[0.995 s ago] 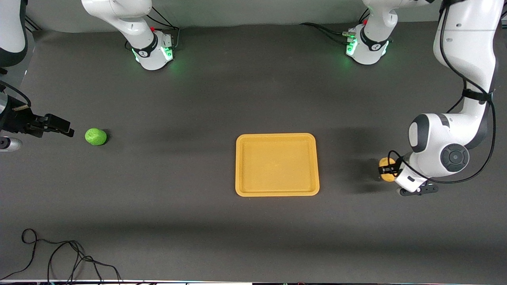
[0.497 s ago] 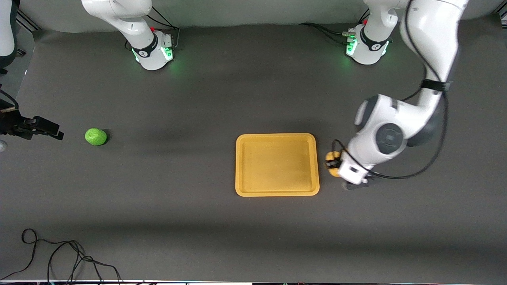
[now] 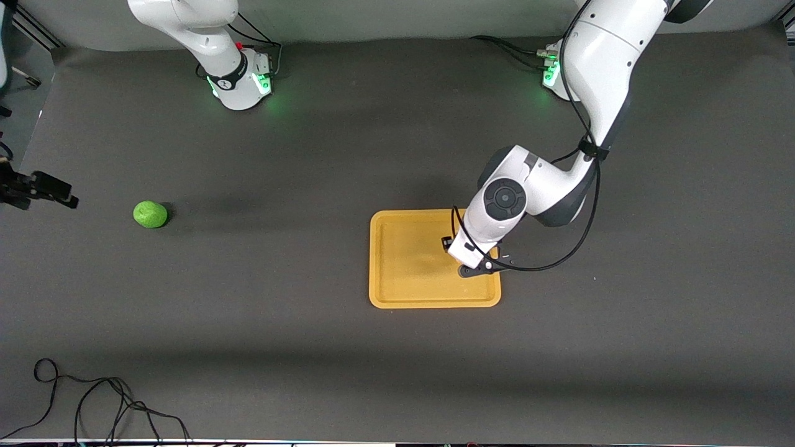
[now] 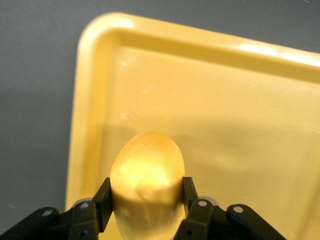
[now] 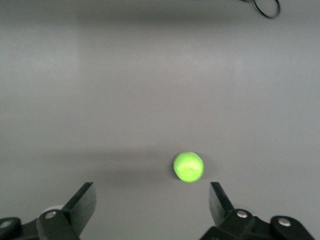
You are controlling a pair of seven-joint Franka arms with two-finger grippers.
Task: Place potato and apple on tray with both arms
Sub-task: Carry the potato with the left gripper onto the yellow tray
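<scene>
The green apple [image 3: 150, 214] needs to go on the yellow-orange tray [image 3: 404, 261], so my right gripper will grab the apple by its round sides next.
My left gripper [image 4: 146, 197] is shut on the potato [image 4: 147, 180], a yellow-orange oval lump, and holds it over the yellow-orange tray [image 4: 225, 100]. In the front view the left gripper [image 3: 458, 249] hangs over the tray [image 3: 404, 261], toward its left-arm end; there the wrist hides the potato. The green apple [image 3: 150, 214] lies on the dark table toward the right arm's end. My right gripper [image 3: 56, 187] hovers at that end of the table, apart from the apple. In the right wrist view the right gripper [image 5: 152, 200] is open and empty, the apple [image 5: 188, 166] lying ahead of it.
The two arm bases [image 3: 239, 77] [image 3: 559, 74] stand along the table's edge farthest from the front camera. A loose black cable [image 3: 93, 403] lies near the front corner at the right arm's end.
The left arm has carried the potato from the left arm's end of the table to over the tray. The right gripper has drawn away from the apple toward the table's end.
</scene>
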